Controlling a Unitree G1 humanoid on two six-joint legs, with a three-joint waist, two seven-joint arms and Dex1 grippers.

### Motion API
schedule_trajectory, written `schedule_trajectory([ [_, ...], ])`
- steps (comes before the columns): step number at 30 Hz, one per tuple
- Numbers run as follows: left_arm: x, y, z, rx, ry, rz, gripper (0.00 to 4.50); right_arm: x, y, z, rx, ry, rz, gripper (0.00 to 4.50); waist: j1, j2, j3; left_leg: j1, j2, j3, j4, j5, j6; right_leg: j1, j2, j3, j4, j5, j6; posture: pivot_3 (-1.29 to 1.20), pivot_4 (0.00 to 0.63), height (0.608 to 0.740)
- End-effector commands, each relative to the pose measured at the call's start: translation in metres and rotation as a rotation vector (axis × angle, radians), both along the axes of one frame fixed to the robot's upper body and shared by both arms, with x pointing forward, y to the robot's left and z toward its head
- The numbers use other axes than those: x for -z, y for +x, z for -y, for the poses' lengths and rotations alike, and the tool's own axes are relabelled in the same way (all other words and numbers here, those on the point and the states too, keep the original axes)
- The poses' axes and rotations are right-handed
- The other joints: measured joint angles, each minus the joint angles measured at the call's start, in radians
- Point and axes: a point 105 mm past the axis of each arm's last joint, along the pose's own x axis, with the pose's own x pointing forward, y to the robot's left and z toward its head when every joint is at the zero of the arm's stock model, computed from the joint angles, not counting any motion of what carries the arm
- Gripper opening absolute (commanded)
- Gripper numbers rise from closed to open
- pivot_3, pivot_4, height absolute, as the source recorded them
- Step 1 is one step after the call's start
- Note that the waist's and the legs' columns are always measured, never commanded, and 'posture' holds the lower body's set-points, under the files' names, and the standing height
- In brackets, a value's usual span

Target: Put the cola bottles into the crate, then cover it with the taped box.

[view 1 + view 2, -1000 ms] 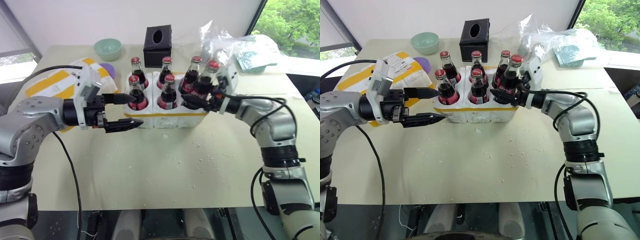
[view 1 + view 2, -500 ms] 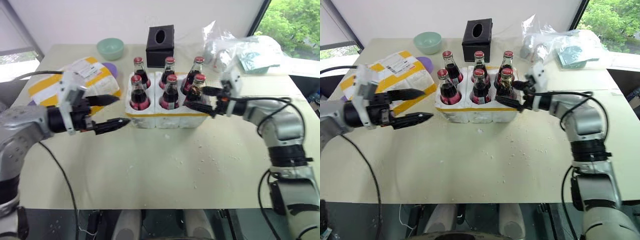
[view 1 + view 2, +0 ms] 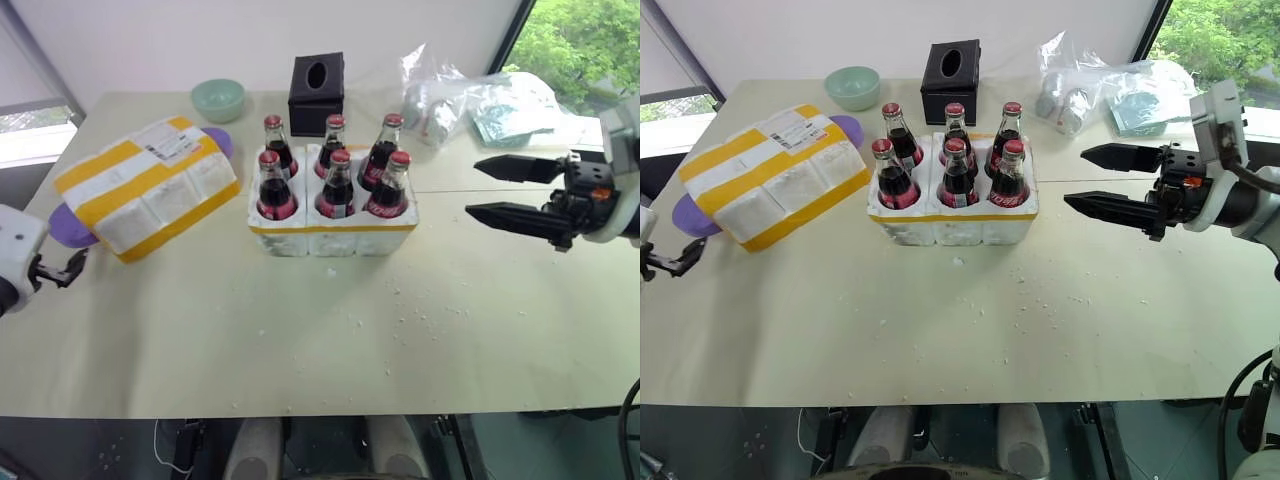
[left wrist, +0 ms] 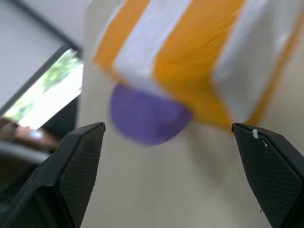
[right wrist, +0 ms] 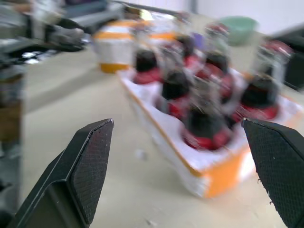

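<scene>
The taped box's banded body (image 3: 150,188) is far too wide for my fingers. I should next use my left gripper to grab the narrow purple tab at the box's end.
Several cola bottles (image 3: 340,182) with red caps stand upright in the wells of the white crate (image 3: 330,240) at mid-table. The taped box (image 3: 150,185), white with wide yellow bands and a label on top, lies tilted to the crate's left, a purple handle sticking out at each end (image 3: 72,228). My right gripper (image 3: 472,188) hovers open to the right of the crate, pointing at it and holding nothing. My left gripper (image 3: 675,262) sits at the table's far left edge; the left wrist view shows it (image 4: 166,127) open and facing the taped box (image 4: 199,52).
A green bowl (image 3: 217,98) and a black tissue box (image 3: 317,80) stand behind the crate. Clear plastic bags (image 3: 480,100) lie at the back right. White crumbs (image 3: 400,300) dot the table in front of the crate.
My right gripper let go of the front right bottle, which now stands in the crate, and drew back to the right. My left gripper swung away from the crate to the far left.
</scene>
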Motion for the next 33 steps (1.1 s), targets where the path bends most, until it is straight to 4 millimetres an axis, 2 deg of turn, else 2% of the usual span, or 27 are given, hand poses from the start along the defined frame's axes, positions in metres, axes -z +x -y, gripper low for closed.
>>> schedule_trajectory([
  [1, 0.007, 0.017, -0.008, 0.011, 0.227, -0.032, 4.50, -0.016, -0.012, -0.019, -0.094, 0.016, 0.072, 4.41, 0.004, 0.000, 0.000, 0.000, 0.000, 0.000, 0.000, 0.000, 0.000, 0.000, 0.000, 0.000, 0.000, 0.000, 0.000, 0.00, 0.150, 0.737],
  [9, 0.036, 0.064, -0.012, 0.075, 0.434, -0.057, 4.50, -0.018, -0.015, -0.028, -0.118, 0.012, 0.083, 4.41, 0.003, -0.001, 0.000, -0.004, 0.000, 0.001, -0.001, 0.000, 0.000, -0.003, -0.001, 0.000, -0.001, 0.003, 0.004, 0.00, 0.150, 0.737],
  [18, 0.045, 0.083, -0.018, 0.081, 0.467, -0.038, 4.50, -0.017, -0.020, -0.027, -0.084, 0.016, 0.087, 4.41, 0.002, -0.001, -0.001, -0.003, 0.000, 0.002, 0.000, 0.000, 0.000, -0.003, -0.001, 0.000, 0.002, 0.004, 0.005, 0.00, 0.150, 0.737],
  [21, 0.047, 0.084, -0.020, 0.069, 0.422, -0.026, 3.64, -0.017, -0.020, -0.025, -0.065, 0.017, 0.087, 4.50, 0.002, -0.002, -0.001, -0.003, 0.000, 0.002, 0.000, 0.000, 0.000, -0.003, -0.001, 0.000, 0.002, 0.004, 0.005, 0.00, 0.150, 0.737],
  [25, 0.048, 0.085, -0.022, 0.058, 0.404, -0.024, 1.69, -0.017, -0.018, -0.023, -0.048, 0.018, 0.089, 4.50, 0.002, -0.002, -0.001, -0.002, 0.000, 0.002, 0.000, 0.000, 0.000, -0.003, -0.001, 0.000, 0.003, 0.004, 0.005, 0.00, 0.150, 0.737],
  [27, 0.047, 0.086, -0.023, 0.055, 0.409, -0.023, 0.92, -0.017, -0.016, -0.022, -0.040, 0.018, 0.090, 4.50, 0.002, -0.001, -0.002, -0.002, 0.000, 0.002, 0.000, 0.000, 0.000, -0.002, -0.001, 0.000, 0.003, 0.004, 0.005, 0.00, 0.150, 0.737],
  [28, 0.045, 0.087, -0.023, 0.052, 0.415, -0.020, 0.68, -0.017, -0.016, -0.021, -0.036, 0.019, 0.092, 4.50, 0.002, -0.001, -0.002, -0.002, 0.000, 0.002, 0.000, 0.000, 0.000, -0.002, -0.001, 0.000, 0.003, 0.004, 0.005, 0.00, 0.150, 0.737],
  [31, 0.035, 0.089, -0.023, 0.051, 0.429, -0.001, 0.68, -0.016, -0.014, -0.020, -0.028, 0.019, 0.095, 4.50, 0.002, -0.001, -0.002, -0.002, 0.000, 0.002, 0.000, 0.000, 0.000, -0.002, -0.001, 0.000, 0.003, 0.004, 0.005, 0.00, 0.150, 0.737],
  [33, 0.019, 0.091, -0.023, 0.058, 0.442, 0.034, 0.68, -0.015, -0.012, -0.018, -0.017, 0.015, 0.096, 4.50, 0.003, -0.001, -0.002, -0.002, 0.000, 0.002, 0.000, 0.000, 0.000, -0.002, -0.001, 0.000, 0.003, 0.004, 0.005, 0.00, 0.150, 0.737],
])
